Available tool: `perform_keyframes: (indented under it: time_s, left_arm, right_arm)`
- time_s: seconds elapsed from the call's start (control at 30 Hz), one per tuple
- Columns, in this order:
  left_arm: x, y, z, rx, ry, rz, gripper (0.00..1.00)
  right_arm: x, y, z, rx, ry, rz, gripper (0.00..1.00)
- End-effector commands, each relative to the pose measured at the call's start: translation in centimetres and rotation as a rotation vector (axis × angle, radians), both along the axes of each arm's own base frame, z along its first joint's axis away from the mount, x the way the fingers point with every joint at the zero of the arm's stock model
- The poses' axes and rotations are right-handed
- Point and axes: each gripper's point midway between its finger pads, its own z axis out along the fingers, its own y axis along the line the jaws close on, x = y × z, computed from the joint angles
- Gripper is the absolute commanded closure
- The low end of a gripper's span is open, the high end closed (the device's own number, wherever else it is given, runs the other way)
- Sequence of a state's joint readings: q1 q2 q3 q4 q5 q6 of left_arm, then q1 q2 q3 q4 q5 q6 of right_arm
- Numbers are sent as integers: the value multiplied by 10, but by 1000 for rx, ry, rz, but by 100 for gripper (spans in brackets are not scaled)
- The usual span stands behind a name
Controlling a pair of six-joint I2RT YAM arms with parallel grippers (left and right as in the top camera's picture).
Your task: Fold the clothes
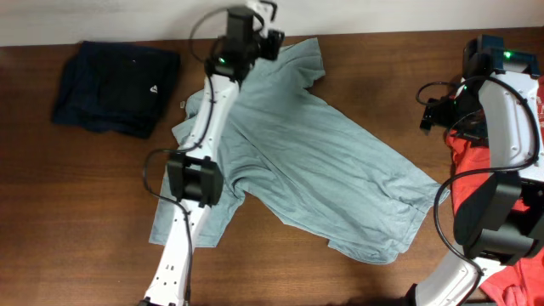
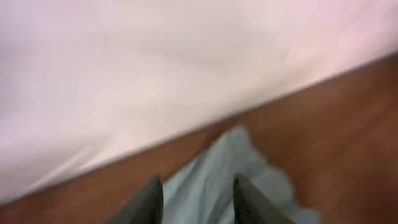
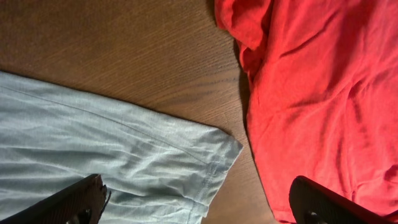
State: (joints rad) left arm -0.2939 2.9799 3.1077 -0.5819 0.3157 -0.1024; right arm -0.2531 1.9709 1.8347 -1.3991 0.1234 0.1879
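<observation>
The blue-grey T-shirt needs to be straightened for folding, so the robot's right gripper will next close, press its fingertips on that T-shirt's side edge [image 1: 437,189] near its corner by the red T-shirt [image 1: 466,157], and push the edge outward.
A large pale blue-grey T-shirt [image 1: 314,161] lies spread out at a slant across the middle of the table. My left gripper [image 1: 276,39] is at the shirt's far end near the back edge. In the blurred left wrist view its fingers [image 2: 198,199] are apart, with shirt cloth [image 2: 217,168] showing between and beyond them. My right gripper [image 1: 432,117] hovers at the right. It is open [image 3: 199,208] above the shirt's corner [image 3: 155,162] and bare wood. A red T-shirt [image 1: 466,157] lies crumpled at the right edge and also shows in the right wrist view [image 3: 317,87].
A folded dark navy garment [image 1: 115,85] lies at the back left. The left arm [image 1: 194,183] stretches over the shirt's left side. A white wall [image 2: 155,62] runs behind the table's back edge. More red cloth [image 1: 518,280] lies at the front right corner.
</observation>
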Motion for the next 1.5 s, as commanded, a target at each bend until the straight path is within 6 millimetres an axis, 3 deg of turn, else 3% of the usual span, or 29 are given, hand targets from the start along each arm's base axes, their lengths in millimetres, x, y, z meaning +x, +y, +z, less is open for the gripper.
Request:
perform_keyframes:
  time_s: [0.0,0.13,0.27,0.43,0.5,0.53,0.67,0.73,0.87,0.93,0.97,1.0,1.1,1.17,1.33,1.47]
  left_arm:
    - [-23,1,120,-60,-125,-24,63]
    - [-49,27,158,-18,-71,38,51]
    - [-79,81,187,93,5,223,33]
    - [-141,142,229,223,69,409,17]
    - [-162,156,241,255,84,446,13]
    - [-173,162,246,268,89,462,5]
    - [-200,176,255,309,118,493,1]
    - [-205,177,250,323,145,488,1]
    - [-216,180,235,359,211,479,1]
    - [-221,181,229,376,242,474,1]
    - [-224,182,227,383,254,472,1]
    - [-223,182,228,381,251,472,1]
    - [-224,182,227,382,255,472,1]
    - [-224,182,227,382,255,472,1]
    - [-224,182,227,382,254,472,1]
    - [-224,182,227,383,254,472,1]
  right_arm:
    - [1,-3,18,-22,-52,-15,1]
    - [1,-3,18,-22,-52,-15,1]
    - [1,-3,18,-22,-52,-15,1]
    - [1,-3,18,-22,-53,-15,1]
    - [5,-2,18,-16,-69,-15,1]
    - [10,-2,19,-11,-90,-14,1]
    - [34,-3,22,-8,-189,-10,1]
    - [43,12,23,79,-232,4,1]
    - [34,26,21,150,-197,25,1]
    - [32,40,21,207,-191,129,1]
    - [32,52,22,256,-194,221,8]
    - [28,64,23,296,-186,305,22]
    - [10,72,20,292,-99,345,79]
    - [0,77,16,293,-45,350,96]
    - [-21,85,-8,291,64,293,96]
    - [-24,91,-44,292,79,277,96]
